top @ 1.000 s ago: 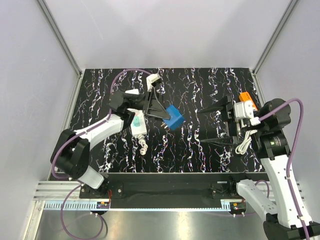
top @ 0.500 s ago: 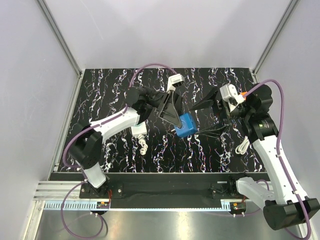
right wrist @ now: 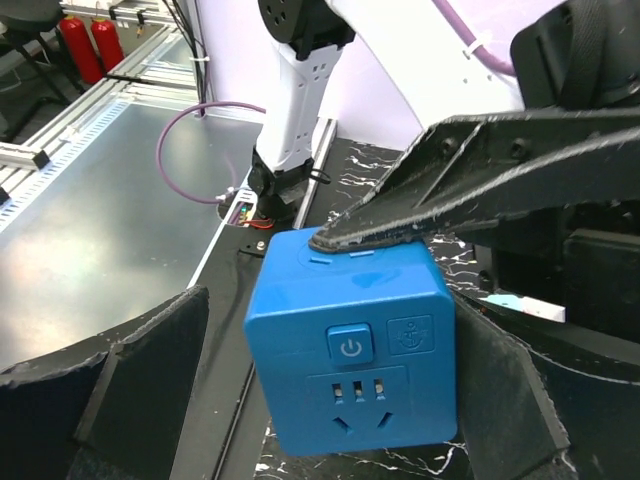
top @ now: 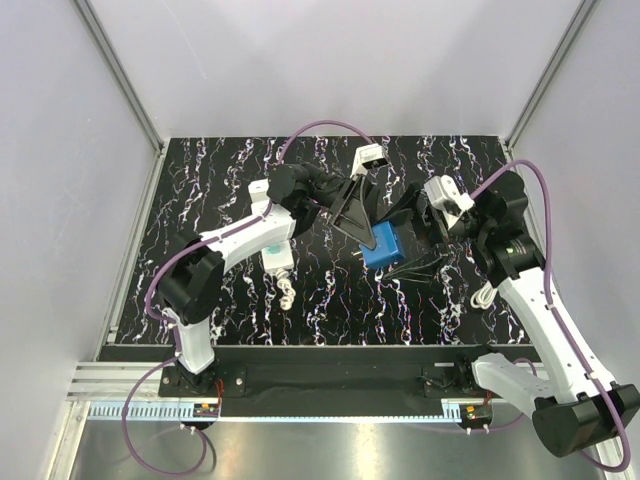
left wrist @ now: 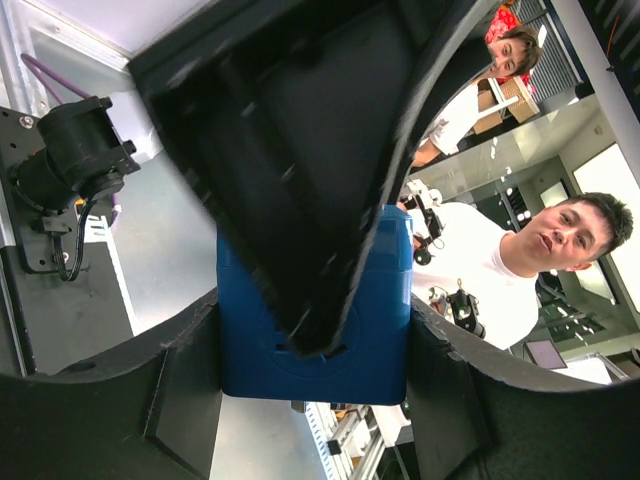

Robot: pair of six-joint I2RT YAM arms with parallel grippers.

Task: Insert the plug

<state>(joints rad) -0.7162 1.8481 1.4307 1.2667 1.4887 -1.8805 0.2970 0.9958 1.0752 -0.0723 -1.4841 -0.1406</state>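
Note:
I have the blue cube socket (top: 385,246) (right wrist: 351,345) deep between my fingers, so I should close my right gripper on the socket now.
A blue cube socket (top: 385,246) hangs above the table's middle, held in my left gripper (top: 368,236), which is shut on it. In the left wrist view the cube (left wrist: 312,345) sits between black fingers (left wrist: 170,390), and another black finger crosses in front of it. My right gripper (top: 408,242) is open and straddles the cube from the right. In the right wrist view the cube (right wrist: 355,350) shows its power button and socket holes, with a gap to my left finger (right wrist: 150,380). A white corded plug (top: 485,292) lies at the right.
A white-and-teal device (top: 277,252) with a short white cord (top: 287,293) lies left of centre under my left arm. The black marbled table (top: 330,310) is walled by grey panels. Purple cables arc above both arms.
My left arm has carried the blue cube right, toward the table's middle. My right gripper has swung left from the right side and now straddles the cube.

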